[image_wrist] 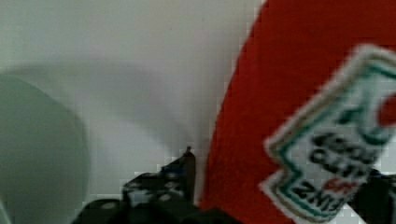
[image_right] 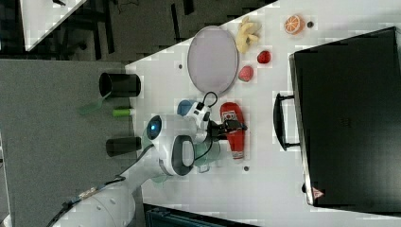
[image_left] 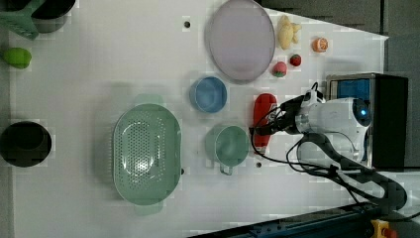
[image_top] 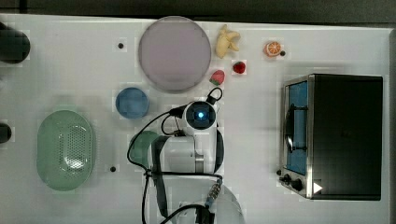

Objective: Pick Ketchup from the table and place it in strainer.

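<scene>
The long bottle (image_left: 264,105) lies flat on its side. The gripper picks up the bottle across the middle of its body (image_left: 262,117) next, to keep both ends level.
The Ketchup (image_left: 263,108) is a red bottle with a white label, lying flat on the white table between a green mug and the oven. My gripper (image_left: 265,130) is down over the bottle's middle. In the wrist view its dark fingers (image_wrist: 186,169) stand on either side of the Ketchup (image_wrist: 280,93), open, with a thin strip of table between the near finger and the bottle's side. The right view shows the Ketchup (image_right: 231,111) partly covered by the gripper (image_right: 231,126). The pale green strainer (image_top: 65,149) lies empty at the top view's left, well away from the bottle.
A green mug (image_left: 228,145) sits close beside the bottle, a blue bowl (image_left: 208,94) just beyond it. A greyish-pink plate (image_left: 241,39), two strawberries (image_left: 280,69), a banana (image_top: 227,41) and an orange half (image_top: 273,48) lie further off. A toaster oven (image_top: 336,135) stands on the other side.
</scene>
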`<state>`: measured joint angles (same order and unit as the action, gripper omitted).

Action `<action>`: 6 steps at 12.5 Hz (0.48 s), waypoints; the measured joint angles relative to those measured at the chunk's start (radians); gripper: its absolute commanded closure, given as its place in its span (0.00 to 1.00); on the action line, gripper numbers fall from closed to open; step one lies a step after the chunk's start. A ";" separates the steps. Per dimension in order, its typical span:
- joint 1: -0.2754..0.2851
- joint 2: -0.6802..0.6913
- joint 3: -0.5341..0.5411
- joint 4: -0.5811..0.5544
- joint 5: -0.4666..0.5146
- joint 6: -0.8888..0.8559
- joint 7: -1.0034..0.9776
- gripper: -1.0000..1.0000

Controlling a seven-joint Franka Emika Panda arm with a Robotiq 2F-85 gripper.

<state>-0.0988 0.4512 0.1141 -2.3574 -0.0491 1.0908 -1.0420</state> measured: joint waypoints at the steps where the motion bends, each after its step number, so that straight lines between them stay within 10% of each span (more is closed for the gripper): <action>1: 0.001 0.000 -0.003 -0.010 0.002 0.012 0.000 0.39; 6: 0.002 -0.062 -0.009 -0.008 0.002 0.004 0.004 0.39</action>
<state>-0.0972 0.3894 0.1051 -2.3652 -0.0473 1.0947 -1.0381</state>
